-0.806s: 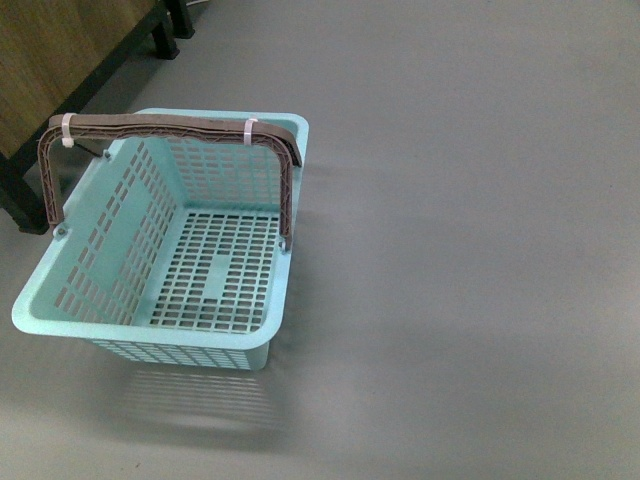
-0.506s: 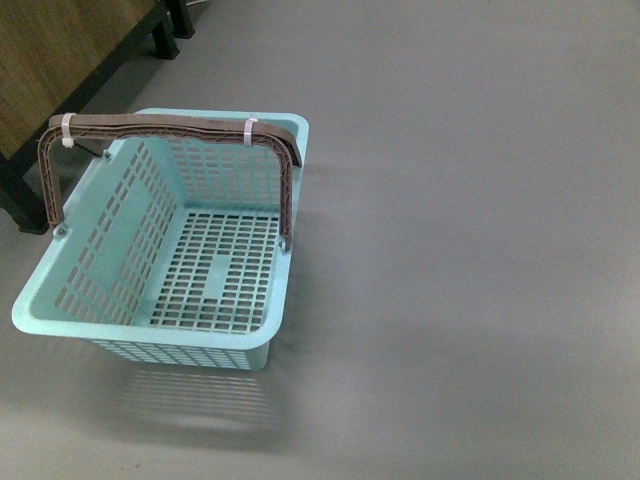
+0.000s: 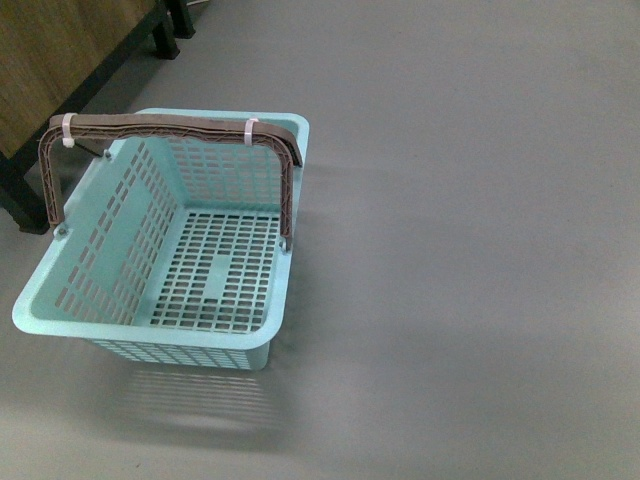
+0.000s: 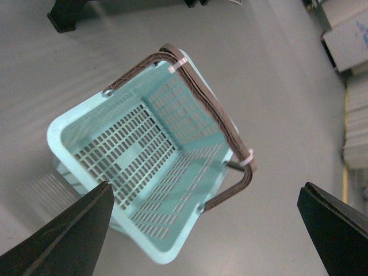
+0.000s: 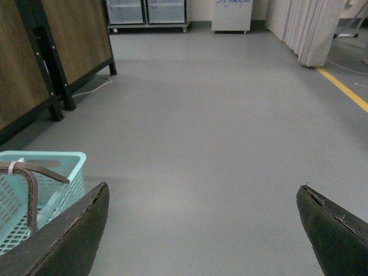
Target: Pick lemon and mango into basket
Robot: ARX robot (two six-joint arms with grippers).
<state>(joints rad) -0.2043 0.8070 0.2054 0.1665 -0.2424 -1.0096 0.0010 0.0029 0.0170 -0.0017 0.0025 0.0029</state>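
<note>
My left gripper grips the basket by its brown handle point(image 3: 180, 128) next, to bring the basket over for the lemon and mango.
The pale aqua basket point(image 3: 60, 300) stands empty on the grey floor at the left of the front view, its two brown handles point(image 3: 170, 127) raised and tied with white zip-ties. It also shows in the left wrist view point(image 4: 63, 123) and at the edge of the right wrist view point(image 5: 63, 158). My left gripper point(image 4: 206, 192) is open and empty, high above the basket. My right gripper point(image 5: 202, 192) is open and empty over bare floor beside the basket. The lemon and the mango are out of view. Neither arm shows in the front view.
A wooden panel on black legs point(image 3: 60, 50) stands behind the basket at the far left. The right wrist view shows the same panels point(image 5: 75, 34), glass cabinets point(image 5: 146, 11), a white curtain point(image 5: 307, 26) and a yellow floor line point(image 5: 345, 89).
</note>
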